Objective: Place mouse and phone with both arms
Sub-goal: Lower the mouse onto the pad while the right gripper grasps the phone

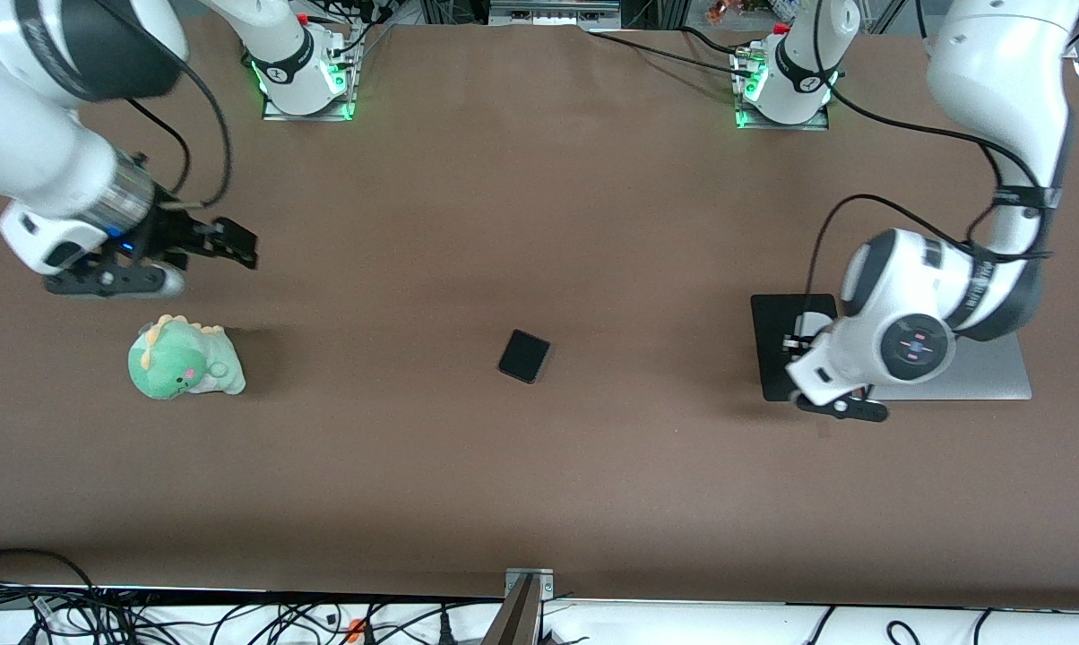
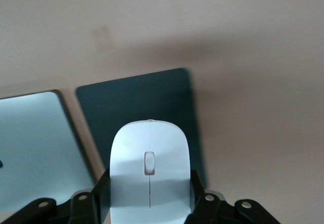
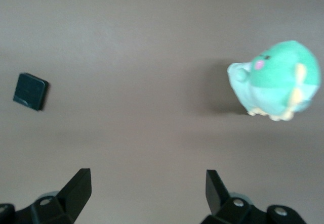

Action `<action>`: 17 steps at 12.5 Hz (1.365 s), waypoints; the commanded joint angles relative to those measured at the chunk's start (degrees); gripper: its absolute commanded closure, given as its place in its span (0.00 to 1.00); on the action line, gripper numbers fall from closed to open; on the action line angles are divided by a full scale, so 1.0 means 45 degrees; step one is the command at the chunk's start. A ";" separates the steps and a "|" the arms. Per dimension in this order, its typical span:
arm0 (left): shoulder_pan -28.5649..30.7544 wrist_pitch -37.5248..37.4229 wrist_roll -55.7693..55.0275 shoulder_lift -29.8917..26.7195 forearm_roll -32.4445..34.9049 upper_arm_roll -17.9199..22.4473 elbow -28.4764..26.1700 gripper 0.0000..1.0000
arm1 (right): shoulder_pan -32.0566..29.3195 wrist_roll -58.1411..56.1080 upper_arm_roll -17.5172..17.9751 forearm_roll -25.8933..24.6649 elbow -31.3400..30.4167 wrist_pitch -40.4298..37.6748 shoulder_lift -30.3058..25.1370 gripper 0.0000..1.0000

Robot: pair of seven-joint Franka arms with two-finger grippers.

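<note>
The white mouse is still above the black mouse pad (image 1: 774,322) and would fall if I opened my left gripper now. I should lower the mouse before I let go.
The white mouse (image 2: 150,155) is between the fingers of my left gripper (image 2: 150,204), which is shut on its sides. It is over the black mouse pad (image 2: 136,102), toward the left arm's end of the table. I cannot tell if it touches the pad. In the front view the left gripper (image 1: 801,344) is over the pad (image 1: 777,309) and the wrist hides part of the mouse. The black phone (image 1: 524,356) lies flat mid-table and shows in the right wrist view (image 3: 31,91). My right gripper (image 1: 228,242) is open and empty in the air at the right arm's end, its fingertips (image 3: 78,186) wide apart.
A green dinosaur plush (image 1: 185,359) sits on the table at the right arm's end, near the right gripper; it also shows in the right wrist view (image 3: 276,80). A flat silver slab (image 1: 988,369) lies beside the mouse pad, also in the left wrist view (image 2: 35,143).
</note>
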 commanded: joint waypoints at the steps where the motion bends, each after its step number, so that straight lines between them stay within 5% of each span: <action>1: 0.1322 0.2358 0.1439 0.0163 -0.0123 -0.0201 -0.1562 0.58 | 0.0811 0.1599 -0.0029 0.0212 0.0151 0.1113 0.1151 0.00; 3: 0.1930 0.4627 0.2048 0.0183 -0.0044 -0.0181 -0.2891 0.58 | 0.1612 0.3083 -0.0029 0.0211 0.0151 0.2226 0.2070 0.00; 6: 0.1932 0.4734 0.2050 0.0125 -0.0044 -0.0181 -0.3073 0.53 | 0.2824 0.5602 -0.0029 0.0231 0.0287 0.4295 0.3748 0.00; 11: 0.1951 0.4870 0.1933 0.0105 -0.0102 -0.0201 -0.3970 0.51 | 0.4408 0.9296 -0.0049 0.0153 0.3836 0.5997 0.7966 0.00; 12: 0.1951 0.4813 0.1874 0.0086 -0.0102 -0.0201 -0.3972 0.39 | 0.4642 0.9785 -0.0049 0.0172 0.4384 0.6310 0.8495 0.00; 13: 0.1951 0.4812 0.1874 0.0086 -0.0141 -0.0201 -0.3952 0.00 | 0.4741 1.0351 -0.0049 0.0153 0.4737 0.6487 0.8925 0.00; 17: 0.1893 0.4695 0.2011 -0.0361 -0.0122 -0.0239 -0.3718 0.00 | 0.5268 1.2151 -0.0049 0.0153 0.4800 0.7407 0.9729 0.00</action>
